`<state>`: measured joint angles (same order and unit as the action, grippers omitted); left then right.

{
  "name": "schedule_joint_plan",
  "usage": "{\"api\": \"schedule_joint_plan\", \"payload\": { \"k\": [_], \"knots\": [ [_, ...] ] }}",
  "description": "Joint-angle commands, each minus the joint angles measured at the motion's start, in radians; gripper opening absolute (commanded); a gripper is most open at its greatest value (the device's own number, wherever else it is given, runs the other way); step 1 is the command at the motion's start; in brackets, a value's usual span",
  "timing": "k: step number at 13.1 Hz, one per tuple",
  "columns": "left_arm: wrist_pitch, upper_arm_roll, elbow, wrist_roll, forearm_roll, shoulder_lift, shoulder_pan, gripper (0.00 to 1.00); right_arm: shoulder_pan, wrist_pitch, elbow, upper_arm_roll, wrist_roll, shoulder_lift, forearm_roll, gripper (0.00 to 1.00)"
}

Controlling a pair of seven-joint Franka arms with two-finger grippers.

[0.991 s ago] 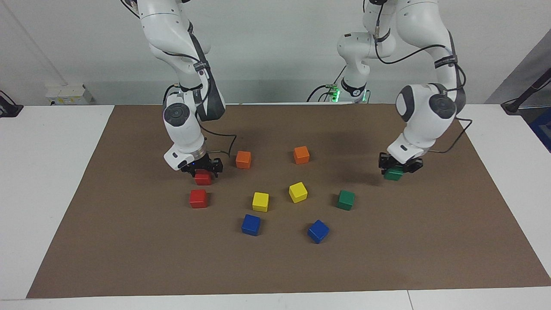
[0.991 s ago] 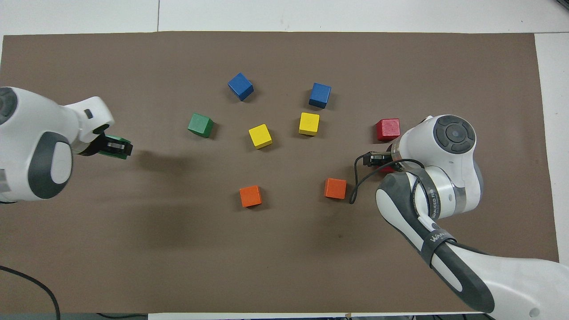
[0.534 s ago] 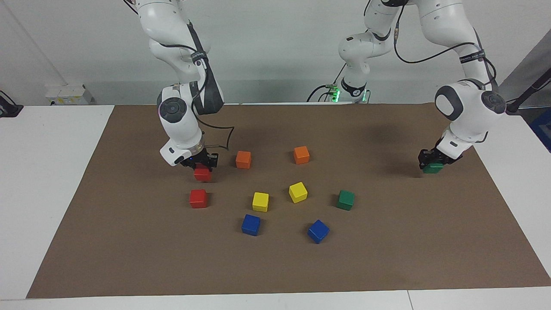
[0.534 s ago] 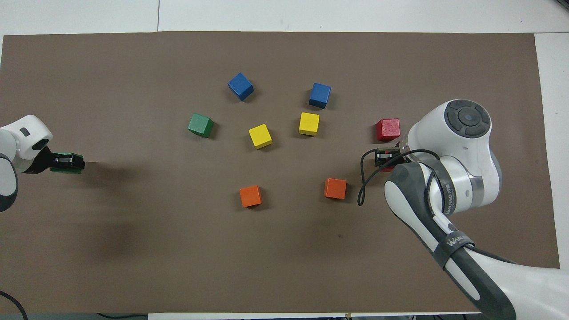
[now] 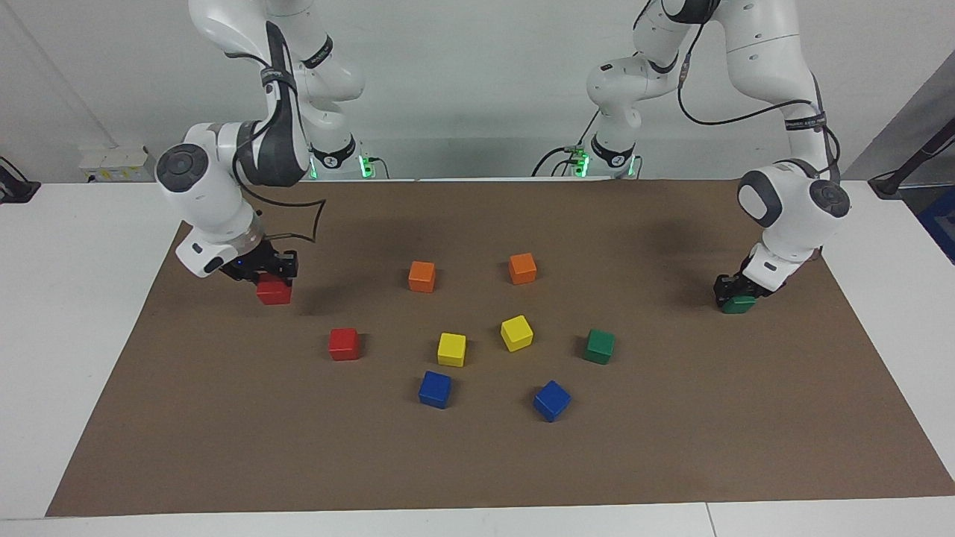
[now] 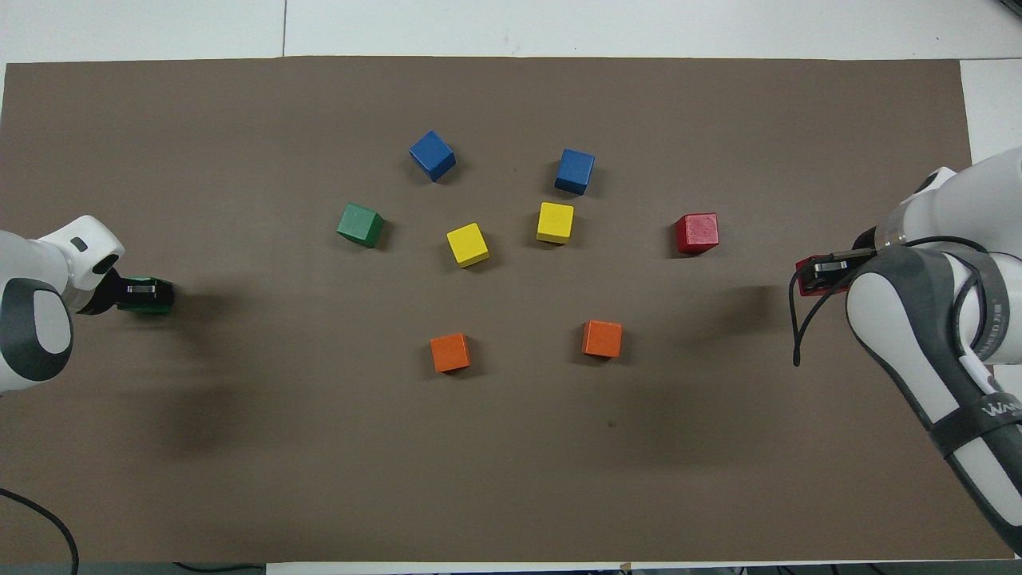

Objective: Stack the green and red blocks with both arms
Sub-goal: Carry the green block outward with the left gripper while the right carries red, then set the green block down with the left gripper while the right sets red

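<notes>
My right gripper needs to keep holding the red block and lower it about 9 cm first, then let go. The block is hanging above the brown mat and would fall if I opened now.
My left gripper (image 5: 735, 297) (image 6: 144, 295) is shut on a green block (image 5: 738, 304) (image 6: 148, 296), low over the brown mat at the left arm's end. My right gripper (image 5: 271, 276) (image 6: 822, 274) is shut on a red block (image 5: 274, 291) (image 6: 808, 275), several centimetres above the mat at the right arm's end. A second red block (image 5: 344, 344) (image 6: 697, 233) and a second green block (image 5: 599, 346) (image 6: 360, 224) rest on the mat, apart from both grippers.
Two orange cubes (image 5: 421, 276) (image 5: 522, 268), two yellow cubes (image 5: 451, 349) (image 5: 516, 333) and two blue cubes (image 5: 435, 388) (image 5: 551, 400) lie around the middle of the brown mat (image 5: 477, 462). White table (image 5: 74, 253) surrounds the mat.
Both arms have swung outward with their blocks: the right gripper closed on the red block, lifted it and carried it toward its end of the mat, the left carried the green block toward its end and lowered it.
</notes>
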<state>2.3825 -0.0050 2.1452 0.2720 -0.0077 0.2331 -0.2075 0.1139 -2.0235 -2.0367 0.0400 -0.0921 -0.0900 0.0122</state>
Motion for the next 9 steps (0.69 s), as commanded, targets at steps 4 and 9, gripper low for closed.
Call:
{"api": "schedule_joint_plan", "payload": {
  "k": [4,9],
  "knots": [
    [-0.173,-0.006,-0.124,0.093,0.014,-0.008,0.006,1.00,0.062,-0.225,-0.114,0.014,-0.099,-0.033,0.008,0.00],
    [-0.338,-0.006,-0.429,0.044,0.017,0.049,0.195,1.00,0.075,-0.296,-0.132,0.015,-0.138,-0.080,0.009,0.00]
  ]
}}
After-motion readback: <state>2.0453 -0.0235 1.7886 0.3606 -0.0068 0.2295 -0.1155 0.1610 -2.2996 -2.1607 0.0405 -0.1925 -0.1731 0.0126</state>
